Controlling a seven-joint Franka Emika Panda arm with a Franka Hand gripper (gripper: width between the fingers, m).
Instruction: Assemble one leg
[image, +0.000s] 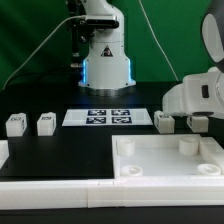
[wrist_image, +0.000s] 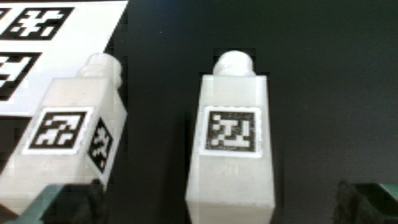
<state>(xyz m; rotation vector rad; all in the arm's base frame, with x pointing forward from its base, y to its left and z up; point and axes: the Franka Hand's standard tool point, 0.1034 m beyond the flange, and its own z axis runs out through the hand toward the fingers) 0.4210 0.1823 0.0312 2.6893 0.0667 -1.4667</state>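
Note:
The robot's gripper should next grab the tagged leg by its square body, so the leg's rounded tip stays free to go into a socket.
In the wrist view two white legs lie side by side on the black table, each with a black-and-white tag. My gripper is open and straddles one leg, with dark gaps between the leg and each finger. The other leg lies just outside the jaws, beside the marker board. In the exterior view my gripper is low at the table on the exterior view's right, with one leg beside it. The leg between the jaws shows there just under my fingertips.
Two more legs lie at the exterior view's left. The marker board lies in the middle. The large white tabletop with round corner sockets lies in front of my gripper. A white rail runs along the front.

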